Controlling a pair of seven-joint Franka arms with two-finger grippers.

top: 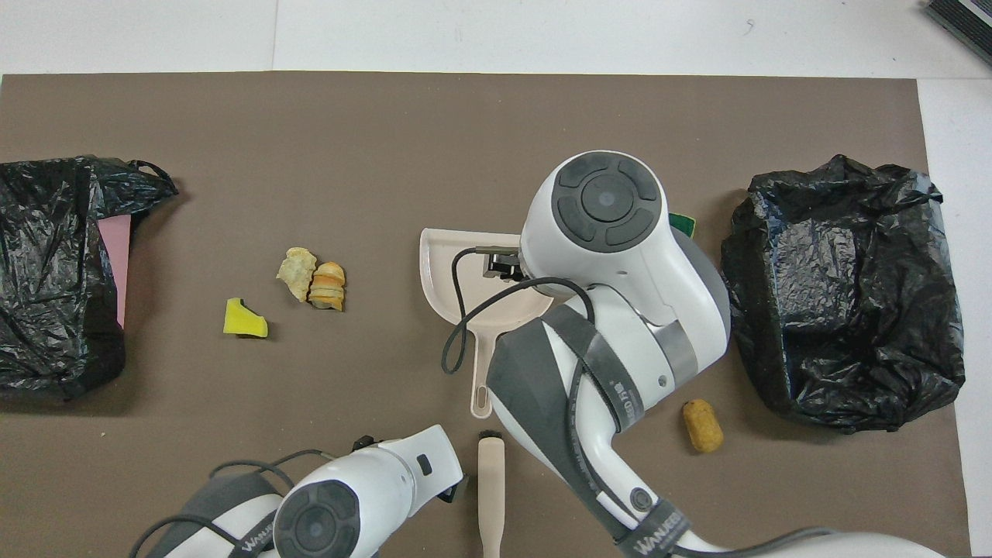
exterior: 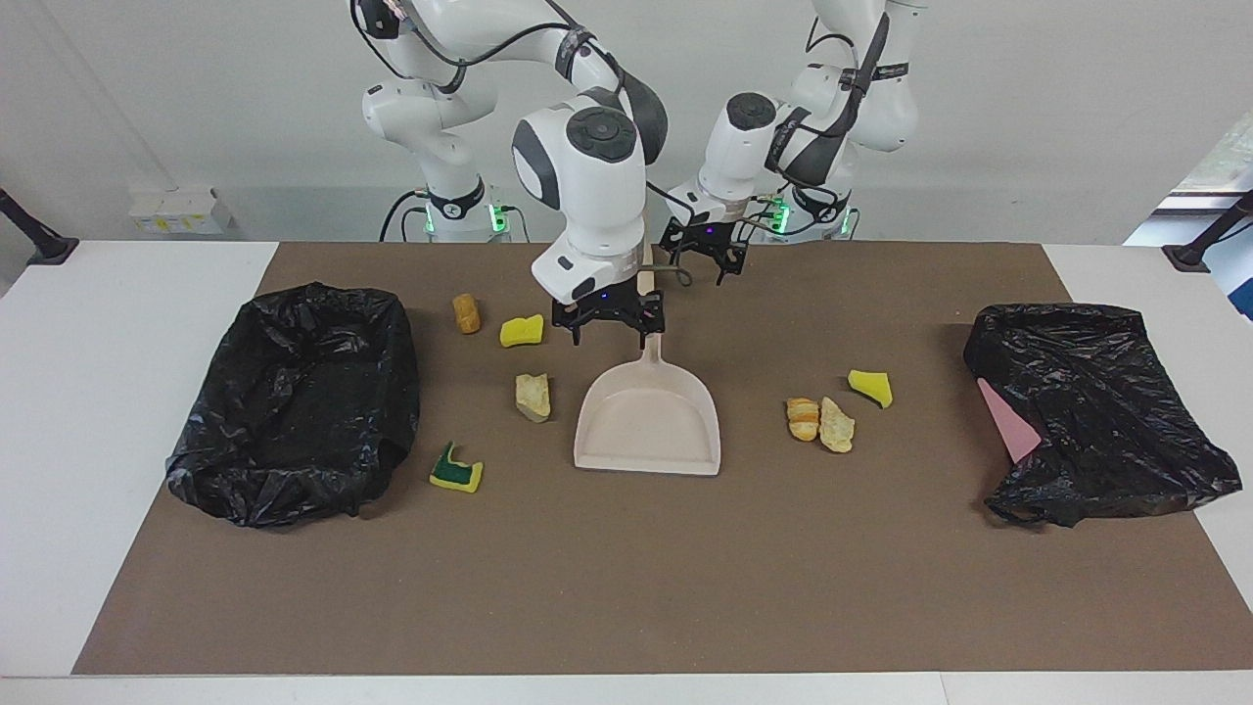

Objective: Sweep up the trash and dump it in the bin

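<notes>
My right gripper grabs the dustpan by its narrow handle (top: 483,372) next, since the dustpan's flat pan spreads too wide for the fingers.
The beige dustpan (exterior: 648,421) (top: 446,271) lies mid-mat, the brush handle (top: 490,496) just nearer the robots. My right gripper (exterior: 609,333) hangs open high above the dustpan (exterior: 652,354). My left gripper (exterior: 703,274) is open above the mat beside the brush handle. Trash toward the bin (exterior: 294,401) (top: 845,302): cork lump (exterior: 467,313) (top: 702,425), yellow sponge (exterior: 522,330), bread chunk (exterior: 533,397), green-backed sponge (exterior: 456,473). Toward the left arm's end lie a croissant (exterior: 803,418) (top: 327,285), bread chunk (exterior: 837,424) and yellow sponge (exterior: 870,386) (top: 244,319).
A crumpled black bag (exterior: 1096,411) (top: 54,271) with a pink flat piece (exterior: 1008,421) lies at the left arm's end of the brown mat (exterior: 626,587). In the overhead view the right arm hides part of the dustpan and the trash beside it.
</notes>
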